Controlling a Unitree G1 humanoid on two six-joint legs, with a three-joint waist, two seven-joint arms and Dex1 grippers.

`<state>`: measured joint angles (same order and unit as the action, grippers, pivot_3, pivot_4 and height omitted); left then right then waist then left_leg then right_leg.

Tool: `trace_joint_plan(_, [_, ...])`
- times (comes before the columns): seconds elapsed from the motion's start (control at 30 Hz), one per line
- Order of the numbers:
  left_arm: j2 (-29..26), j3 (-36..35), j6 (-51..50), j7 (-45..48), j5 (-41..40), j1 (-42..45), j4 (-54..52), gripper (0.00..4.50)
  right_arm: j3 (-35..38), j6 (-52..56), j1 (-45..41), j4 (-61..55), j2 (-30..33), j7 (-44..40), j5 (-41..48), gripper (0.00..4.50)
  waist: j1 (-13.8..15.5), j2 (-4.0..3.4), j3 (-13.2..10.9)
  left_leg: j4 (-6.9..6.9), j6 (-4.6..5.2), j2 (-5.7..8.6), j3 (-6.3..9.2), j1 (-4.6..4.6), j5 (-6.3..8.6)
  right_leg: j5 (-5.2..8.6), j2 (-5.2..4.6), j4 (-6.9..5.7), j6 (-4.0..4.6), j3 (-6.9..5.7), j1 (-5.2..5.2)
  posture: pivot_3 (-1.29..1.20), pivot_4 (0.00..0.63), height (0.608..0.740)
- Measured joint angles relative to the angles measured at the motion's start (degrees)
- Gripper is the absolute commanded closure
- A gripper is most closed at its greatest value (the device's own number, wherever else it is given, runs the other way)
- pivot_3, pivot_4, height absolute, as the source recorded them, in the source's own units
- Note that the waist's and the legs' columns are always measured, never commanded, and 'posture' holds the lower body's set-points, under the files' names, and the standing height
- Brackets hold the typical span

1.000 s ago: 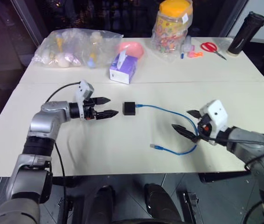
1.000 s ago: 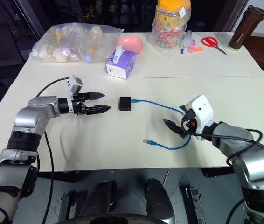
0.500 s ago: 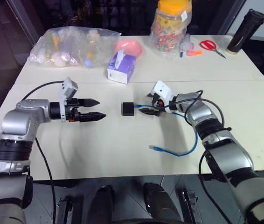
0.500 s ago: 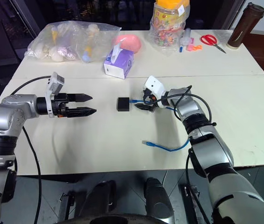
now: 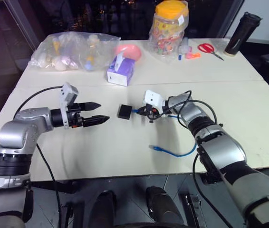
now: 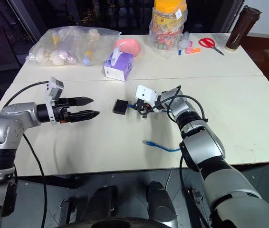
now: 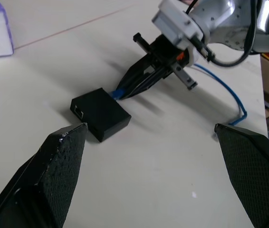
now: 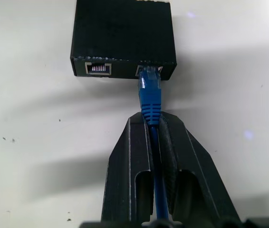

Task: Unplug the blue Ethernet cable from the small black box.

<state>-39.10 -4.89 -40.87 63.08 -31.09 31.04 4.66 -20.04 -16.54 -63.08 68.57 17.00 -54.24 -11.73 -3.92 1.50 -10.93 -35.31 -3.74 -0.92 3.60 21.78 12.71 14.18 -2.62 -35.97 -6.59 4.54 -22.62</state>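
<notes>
The left gripper grabs the small black box by its loose end (image 5: 120, 111) (image 7: 84, 117) next, opposite the blue plug. My right gripper crowds the plugged end of the box.
The small black box (image 5: 124, 111) lies flat near the table's middle, with two ports on the side facing my right gripper. The blue Ethernet cable (image 8: 150, 92) has its plug seated in one port of the box (image 8: 124, 35). My right gripper (image 8: 153, 122) is shut on the cable just behind that plug, a short gap from the box. The rest of the cable (image 5: 182, 153) loops back along the table to a loose end near the front. My left gripper (image 5: 100, 112) hovers open on the box's other side, apart from it, nothing between its fingers.
At the back stand a purple tissue box (image 5: 120, 72), a clear bag of items (image 5: 72, 50), a pink bowl (image 5: 129, 50), a candy jar (image 5: 168, 28), red scissors (image 5: 209, 48) and a tall black bottle (image 5: 236, 34). A seam crosses the table behind the box.
My right arm swung in from the right side of the table to the box and its fingers closed on the cable by the plug. The left gripper drew back slightly, still open.
</notes>
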Motion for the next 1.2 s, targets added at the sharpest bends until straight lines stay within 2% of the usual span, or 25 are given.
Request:
trace_joint_plan(0.1, [1.55, 0.43, 1.53, 0.74, 0.55, 3.66, 6.02, 0.00, -2.39, -7.24, 0.79, -2.87, 3.47, 7.34, -5.56, 4.44, -0.03, 0.00, 0.00, 0.00, -0.02, 0.05, -0.02, 0.20, -0.01, -0.01, -0.06, 0.03, -0.06, 0.04, -0.15, 0.00, 0.150, 0.739])
trace_joint_plan(0.17, [2.91, 0.75, 1.55, 2.61, 0.41, 7.03, 11.34, 0.00, -2.90, -12.88, 1.89, -8.03, 7.20, 13.07, -8.93, 4.44, -0.08, 0.00, 0.00, 0.02, -0.02, 0.07, -0.02, 0.61, -0.01, -0.11, -0.07, -0.02, -0.29, 0.04, -0.60, 0.00, 0.150, 0.739])
trace_joint_plan(0.27, [6.05, 1.06, 1.88, 7.23, 0.22, 13.55, 21.28, 0.00, -1.45, -17.11, 5.08, -20.49, 11.18, 18.01, -10.62, 4.44, -0.05, 0.00, 0.00, 0.17, -0.02, 0.05, 0.02, 0.74, -0.01, -0.09, -0.05, -0.09, -0.33, -0.02, -0.81, 0.00, 0.150, 0.739])
trace_joint_plan(0.37, [10.32, 0.33, 3.89, 10.44, -0.18, 23.81, 35.58, 0.00, 0.12, -16.27, 9.77, -35.01, 12.73, 18.52, -10.45, 4.44, -0.05, 0.00, 0.00, 0.22, 0.03, 0.05, 0.09, 0.75, 0.02, -0.07, -0.04, -0.05, -0.35, -0.11, -0.81, 0.00, 0.150, 0.739])
trace_joint_plan(0.57, [14.64, -0.44, 12.33, 13.88, 3.38, 33.08, 53.27, 0.00, 1.67, -10.09, 13.75, -46.50, 13.50, 18.43, -10.45, 4.44, -0.15, 0.00, 0.00, 0.11, 0.08, 0.07, -0.04, 0.73, 0.05, -0.07, -0.08, 0.01, -0.35, -0.06, -0.75, 0.00, 0.150, 0.739])
trace_joint_plan(0.67, [16.83, -0.50, 14.23, 15.68, 4.78, 34.74, 58.14, 0.83, 2.47, -7.63, 14.21, -49.67, 13.51, 18.41, -10.45, 4.50, -0.04, 0.01, -0.01, 0.10, 0.08, 0.06, -0.03, 0.73, 0.05, -0.07, -0.07, -0.01, -0.34, -0.07, -0.75, 0.00, 0.150, 0.739])
trace_joint_plan(0.93, [17.98, -2.14, 15.00, 18.53, 6.19, 36.52, 60.96, 4.00, 3.14, -3.35, 16.34, -54.37, 14.43, 18.38, -10.49, 4.50, -0.10, 0.02, -0.01, 0.12, 0.08, 0.06, -0.02, 0.74, 0.05, -0.07, -0.07, -0.01, -0.35, -0.06, -0.76, 0.00, 0.150, 0.739])
trace_joint_plan(1.07, [18.07, -2.84, 15.00, 19.00, 6.84, 36.53, 61.14, 3.98, 3.18, -2.35, 16.87, -55.61, 14.46, 18.29, -10.48, 4.50, -0.05, 0.02, -0.01, 0.11, 0.08, 0.06, -0.01, 0.74, 0.05, -0.07, -0.07, -0.02, -0.35, -0.07, -0.76, 0.00, 0.150, 0.739])
trace_joint_plan(1.17, [18.02, -3.29, 15.02, 18.77, 6.93, 36.53, 61.36, 3.98, 3.18, -1.38, 16.96, -55.99, 14.44, 17.50, -9.98, 3.39, -0.04, 0.02, -0.01, 0.11, 0.08, 0.06, -0.01, 0.74, 0.05, -0.07, -0.07, -0.02, -0.35, -0.07, -0.75, 0.00, 0.150, 0.739])
trace_joint_plan(1.2, [17.93, -3.69, 15.03, 18.52, 6.93, 36.52, 61.59, 3.98, 3.19, -1.09, 17.17, -56.02, 14.45, 17.09, -9.70, 2.80, -0.04, 0.02, -0.01, 0.11, 0.08, 0.06, -0.01, 0.74, 0.05, -0.07, -0.07, -0.02, -0.35, -0.07, -0.75, 0.00, 0.150, 0.739])
